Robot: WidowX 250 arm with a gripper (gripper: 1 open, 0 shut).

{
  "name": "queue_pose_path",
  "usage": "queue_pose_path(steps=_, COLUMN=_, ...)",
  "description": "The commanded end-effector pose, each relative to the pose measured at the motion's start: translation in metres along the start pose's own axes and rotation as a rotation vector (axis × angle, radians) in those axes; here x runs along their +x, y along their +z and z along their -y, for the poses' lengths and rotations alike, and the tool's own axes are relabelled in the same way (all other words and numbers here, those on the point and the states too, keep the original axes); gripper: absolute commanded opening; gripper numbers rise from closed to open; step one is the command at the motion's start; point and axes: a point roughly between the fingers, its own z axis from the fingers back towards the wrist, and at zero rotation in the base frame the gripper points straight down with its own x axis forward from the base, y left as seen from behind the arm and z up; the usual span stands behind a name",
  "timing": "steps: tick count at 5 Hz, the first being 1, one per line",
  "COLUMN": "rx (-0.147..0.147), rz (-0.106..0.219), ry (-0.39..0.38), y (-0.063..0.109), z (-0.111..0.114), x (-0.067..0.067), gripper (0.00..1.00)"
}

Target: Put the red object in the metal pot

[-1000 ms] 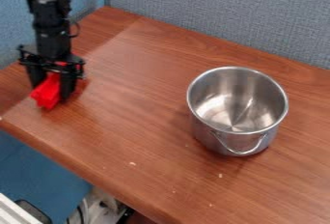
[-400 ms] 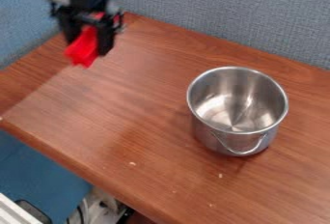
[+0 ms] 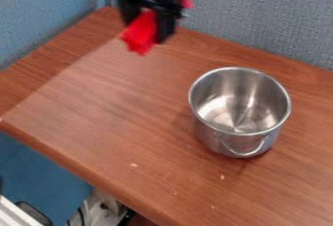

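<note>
The red object stays in my gripper for now, as it hangs in the air, well short of the metal pot (image 3: 240, 94). I should move it about 10 cm across, over the pot, and lower it about 6 cm first, then let go.
My gripper (image 3: 146, 25) hangs above the far left part of the wooden table, pointing down, shut on the red object (image 3: 139, 38). The red object dangles from the black fingers, well clear of the tabletop. The metal pot (image 3: 240, 110) stands upright on the right side of the table, shiny and empty, with its small handle toward the front. The gripper is up and to the left of the pot, still a good way from its rim.
The wooden table (image 3: 92, 103) has its front edge running diagonally at lower left, with floor and cables below. A blue-grey wall (image 3: 260, 16) backs the table.
The gripper has lifted the red object off the table's left edge and carried it up and rightward toward the pot. The pot has stayed put.
</note>
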Motion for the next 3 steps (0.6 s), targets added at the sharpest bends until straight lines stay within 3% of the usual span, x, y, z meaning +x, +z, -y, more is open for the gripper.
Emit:
queue_pose_path(steps=1, rx=-0.013, rz=0.065, ry=-0.052, y=0.016, z=0.034, x=0.015, gripper=0.0)
queue_pose_path(steps=2, rx=-0.037, rz=0.054, ry=-0.143, y=0.011, z=0.071, x=0.027, gripper=0.0)
queue_pose_path(steps=3, rx=-0.06, rz=0.044, ry=-0.172, y=0.011, z=0.092, x=0.034, gripper=0.0)
